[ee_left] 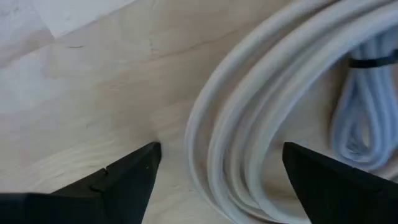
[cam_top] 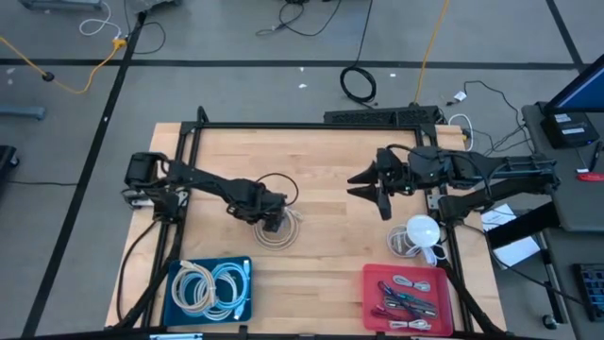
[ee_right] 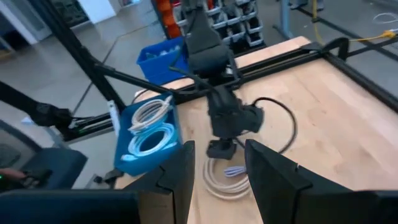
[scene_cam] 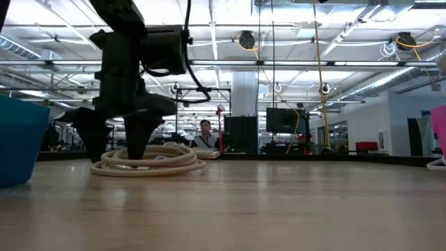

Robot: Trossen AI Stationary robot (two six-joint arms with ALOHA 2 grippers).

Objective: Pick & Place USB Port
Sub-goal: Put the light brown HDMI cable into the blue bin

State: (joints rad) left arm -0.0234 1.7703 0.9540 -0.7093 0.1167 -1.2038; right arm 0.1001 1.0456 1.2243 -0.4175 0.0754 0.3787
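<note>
My left gripper grips the coil [ee_right: 225,179] of white cable by its looped parts next, to move it into the blue tray.
A coil of white cable [cam_top: 280,232] lies flat on the wooden table; it also shows in the low view [scene_cam: 157,160]. My left gripper [cam_top: 272,223] points down over the coil's edge and is open. One finger [ee_left: 134,174] stands outside the coil's strands [ee_left: 239,118] and the other finger [ee_left: 329,183] inside the loop. In the low view the left gripper [scene_cam: 116,148] has its tips down near the tabletop. My right gripper [cam_top: 370,186] hovers open over the table's right half, well away from the coil [ee_right: 225,179].
A blue tray [cam_top: 176,300] with coiled white cables sits at the near left edge. A red tray [cam_top: 373,283] with small cables sits at the near right edge. A white cup-like object [cam_top: 422,229] stands beside it. Bare wood lies between the arms.
</note>
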